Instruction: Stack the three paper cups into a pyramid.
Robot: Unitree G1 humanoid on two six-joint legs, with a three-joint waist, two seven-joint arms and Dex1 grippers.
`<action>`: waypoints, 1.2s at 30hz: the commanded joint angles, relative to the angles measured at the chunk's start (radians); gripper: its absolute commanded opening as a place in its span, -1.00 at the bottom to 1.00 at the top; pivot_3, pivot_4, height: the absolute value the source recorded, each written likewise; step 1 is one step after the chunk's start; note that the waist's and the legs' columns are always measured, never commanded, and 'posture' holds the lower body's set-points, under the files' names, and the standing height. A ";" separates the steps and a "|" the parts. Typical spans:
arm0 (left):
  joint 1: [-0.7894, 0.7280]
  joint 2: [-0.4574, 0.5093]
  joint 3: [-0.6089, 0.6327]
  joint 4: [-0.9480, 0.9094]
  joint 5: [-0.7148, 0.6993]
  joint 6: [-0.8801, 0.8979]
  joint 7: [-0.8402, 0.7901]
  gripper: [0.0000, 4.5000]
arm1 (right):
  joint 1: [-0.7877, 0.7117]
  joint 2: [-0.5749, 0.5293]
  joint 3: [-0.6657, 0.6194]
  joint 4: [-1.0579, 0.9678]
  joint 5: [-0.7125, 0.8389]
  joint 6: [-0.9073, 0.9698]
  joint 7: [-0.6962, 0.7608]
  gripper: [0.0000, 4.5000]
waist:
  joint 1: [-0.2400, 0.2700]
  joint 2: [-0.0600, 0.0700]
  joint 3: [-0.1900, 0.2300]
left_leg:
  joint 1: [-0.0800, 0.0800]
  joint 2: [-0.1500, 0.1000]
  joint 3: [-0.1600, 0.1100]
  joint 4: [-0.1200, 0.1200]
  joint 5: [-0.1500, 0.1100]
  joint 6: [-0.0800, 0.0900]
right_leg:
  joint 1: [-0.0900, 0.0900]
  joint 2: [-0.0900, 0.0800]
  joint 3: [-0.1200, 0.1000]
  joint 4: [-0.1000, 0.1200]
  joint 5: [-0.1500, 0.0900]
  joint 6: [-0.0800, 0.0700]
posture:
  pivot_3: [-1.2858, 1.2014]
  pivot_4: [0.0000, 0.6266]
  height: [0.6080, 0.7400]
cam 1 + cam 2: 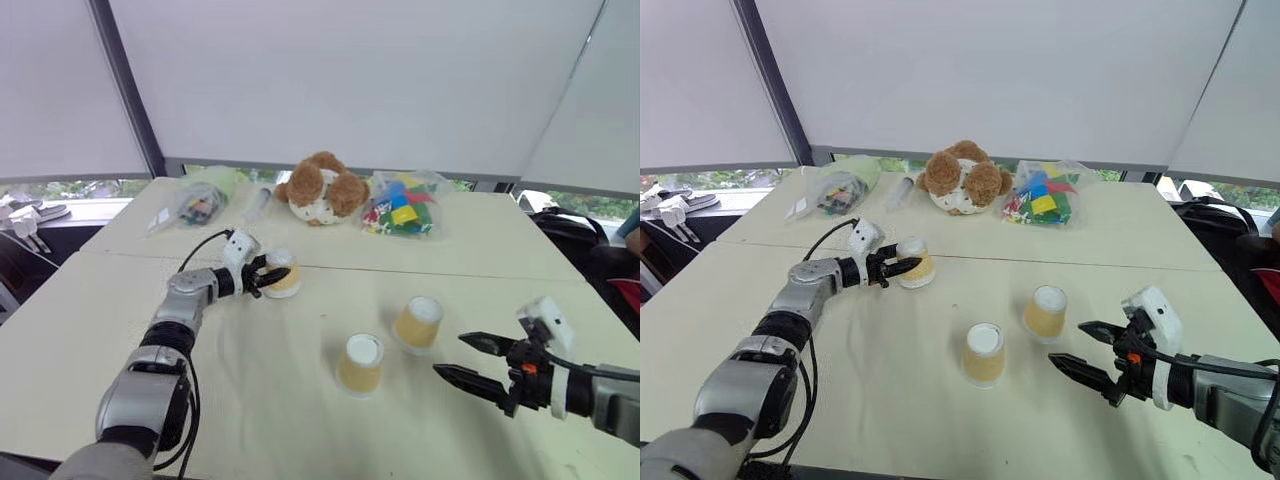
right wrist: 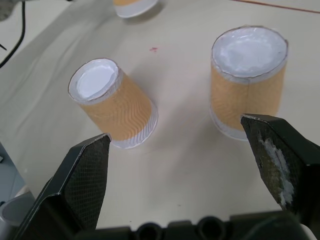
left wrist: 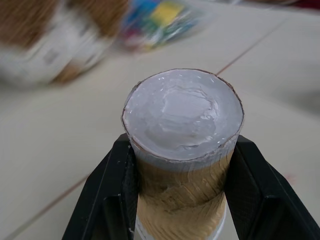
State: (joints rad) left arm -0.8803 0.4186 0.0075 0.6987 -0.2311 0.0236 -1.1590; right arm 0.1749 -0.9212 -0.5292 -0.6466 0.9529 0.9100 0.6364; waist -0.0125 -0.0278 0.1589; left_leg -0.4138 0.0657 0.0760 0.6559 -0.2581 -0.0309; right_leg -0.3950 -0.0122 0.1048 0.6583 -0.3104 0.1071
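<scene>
The held cup's base (image 1: 284, 292) hangs far short of the spot beside the nearer cup. My left gripper needs to move the held cup toward that spot before releasing it.
Three tan paper cups stand upside down on the cream table (image 1: 300, 420). My left gripper (image 1: 268, 276) is shut on the far-left cup (image 1: 284, 272), one black finger (image 3: 107, 195) on each side of its tan wall (image 3: 182, 195). The other two cups stand apart at centre right: one nearer me (image 1: 360, 364) and one a little farther and to the right (image 1: 418, 323); the right wrist view shows them as a tilted-looking cup (image 2: 114, 102) and an upright cup (image 2: 247, 80). My right gripper (image 1: 465, 360) is open, hovering near the table's right front, pointing at these two cups.
A brown teddy bear (image 1: 322, 187) lies at the back centre. Beside it on the right is a clear bag of coloured blocks (image 1: 404, 208), and on the left another clear bag (image 1: 195, 205). A black cable runs along my left arm.
</scene>
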 commanded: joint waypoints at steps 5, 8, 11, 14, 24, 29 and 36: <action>0.240 0.128 -0.050 -0.572 -0.138 0.324 -0.121 -0.22 | 0.053 -0.003 -0.091 -0.031 0.017 -0.006 0.020 1.00 | -0.005 0.001 0.000 | 0.004 0.001 0.000 0.000 0.000 0.000 | 0.002 0.001 0.001 0.004 0.000 0.000 | 0.03 -0.52 1.00; 0.344 0.161 -0.059 -0.717 -0.159 0.379 -0.103 -0.22 | 0.070 0.002 -0.101 -0.028 0.019 -0.011 0.029 1.00 | -0.005 0.001 0.000 | 0.005 0.001 0.000 0.000 0.000 -0.001 | 0.003 0.001 0.001 0.004 0.000 0.000 | 0.03 -0.52 1.00; 0.398 0.153 -0.060 -0.804 -0.184 0.424 -0.058 -0.22 | 0.063 0.004 -0.111 -0.025 0.042 -0.009 0.033 1.00 | 0.004 0.001 0.000 | 0.005 0.001 -0.001 0.002 0.000 -0.001 | 0.004 0.000 0.000 0.004 0.000 0.000 | 0.03 -0.52 1.00; 0.451 0.149 -0.073 -0.855 -0.176 0.420 -0.024 -0.22 | 0.056 -0.001 -0.106 -0.016 0.036 -0.013 0.038 1.00 | 0.000 0.001 0.000 | 0.004 0.000 -0.001 0.004 0.000 0.000 | 0.004 0.000 0.000 0.004 0.000 0.000 | 0.03 -0.52 1.00; 0.523 0.121 -0.114 -0.827 -0.101 0.295 0.066 -0.22 | 0.015 -0.010 -0.063 0.017 0.003 -0.024 0.057 1.00 | 0.000 0.000 0.000 | 0.004 0.000 0.000 0.004 0.000 0.000 | 0.004 0.000 0.001 0.004 0.000 -0.001 | 0.03 -0.52 1.00; 0.538 0.099 -0.121 -0.821 -0.102 0.282 0.084 -0.22 | 0.004 -0.008 -0.056 0.013 -0.003 -0.019 0.057 1.00 | -0.001 0.000 0.000 | 0.004 0.000 0.000 0.004 0.000 0.000 | 0.004 0.000 0.001 0.004 0.000 0.000 | 0.03 -0.52 1.00; 0.533 0.094 -0.141 -0.823 -0.108 0.287 0.083 -0.22 | 0.003 -0.003 -0.049 0.005 -0.009 -0.016 0.050 1.00 | -0.001 0.000 0.000 | 0.004 0.000 0.000 0.004 0.000 0.000 | 0.004 0.000 0.001 0.004 0.000 -0.001 | 0.03 -0.52 1.00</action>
State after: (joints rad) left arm -0.3365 0.5130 -0.1358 -0.1025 -0.3289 0.3222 -1.0769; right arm 0.1857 -0.9223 -0.5628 -0.6240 0.9451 0.9073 0.6881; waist -0.0131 -0.0274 0.1586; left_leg -0.4095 0.0661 0.0756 0.6595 -0.2582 -0.0307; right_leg -0.3914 -0.0124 0.1057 0.6621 -0.3108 0.1066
